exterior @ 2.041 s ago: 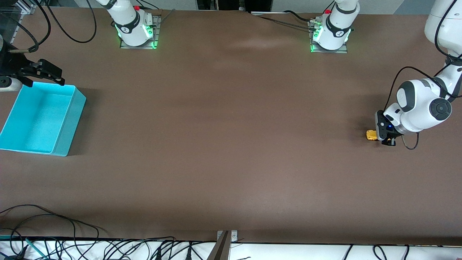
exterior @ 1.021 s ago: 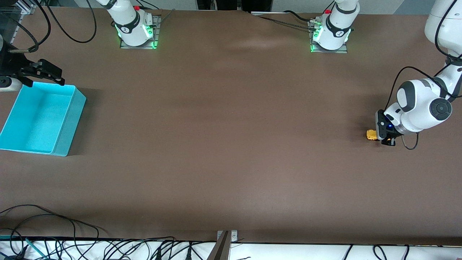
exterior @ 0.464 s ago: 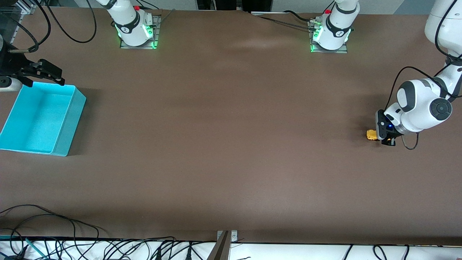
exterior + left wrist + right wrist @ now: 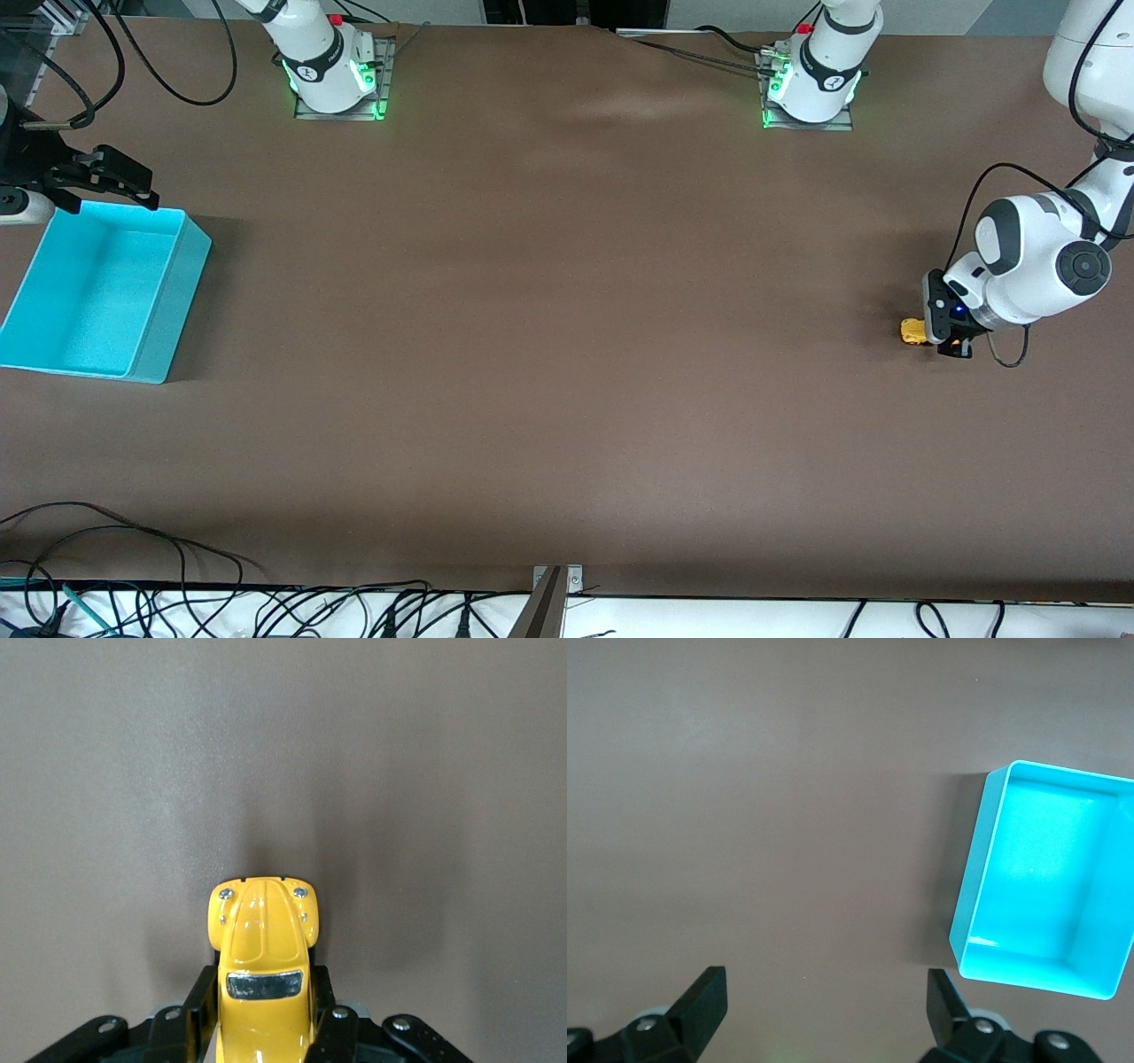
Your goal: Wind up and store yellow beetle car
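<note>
The yellow beetle car's nose (image 4: 912, 331) (image 4: 264, 921) sits low, its lower edge on the brown table, so my left gripper releases the car next.
The yellow beetle car (image 4: 912, 331) is at table level near the left arm's end of the table. My left gripper (image 4: 941, 335) is shut on it. In the left wrist view the car (image 4: 264, 939) sticks out nose first between the black fingers (image 4: 197, 1005), which press on its sides. My right gripper (image 4: 133, 184) waits open and empty over the table beside the far rim of the cyan bin (image 4: 168, 306). Its fingertips (image 4: 700, 999) stand wide apart in the right wrist view, with bare table between them.
The cyan bin is empty and stands at the right arm's end of the table; it also shows in the right wrist view (image 4: 1028, 974). Brown table lies between the bin and the car. Cables (image 4: 133, 567) lie along the table's near edge.
The left gripper and the car have not moved. The right arm has not moved.
</note>
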{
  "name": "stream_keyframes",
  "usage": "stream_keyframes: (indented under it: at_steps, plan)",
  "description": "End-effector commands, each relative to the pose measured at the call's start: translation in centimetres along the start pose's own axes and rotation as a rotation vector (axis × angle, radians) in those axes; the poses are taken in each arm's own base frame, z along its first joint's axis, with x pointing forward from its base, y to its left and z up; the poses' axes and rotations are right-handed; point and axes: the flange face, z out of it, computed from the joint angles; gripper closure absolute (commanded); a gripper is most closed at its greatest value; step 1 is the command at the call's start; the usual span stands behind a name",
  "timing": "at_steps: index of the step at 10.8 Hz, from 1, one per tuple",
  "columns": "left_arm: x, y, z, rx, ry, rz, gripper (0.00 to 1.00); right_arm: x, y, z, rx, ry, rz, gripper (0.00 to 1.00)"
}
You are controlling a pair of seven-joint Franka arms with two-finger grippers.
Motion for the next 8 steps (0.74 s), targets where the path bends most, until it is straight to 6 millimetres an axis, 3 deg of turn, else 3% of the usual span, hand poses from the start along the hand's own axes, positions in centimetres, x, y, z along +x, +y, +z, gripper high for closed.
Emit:
stream_keyframes:
  at_steps: [1,8]
  plan:
    - [-0.99,-0.36,1.4,-0.004,0.001,-0.021,1.0,0.09,0.12,-0.54,0.017,0.003,-0.008,0.0]
    - [-0.98,-0.38,1.39,-0.004,-0.005,0.001,1.0,0.09,0.1,-0.47,0.018,0.001,-0.008,0.0]
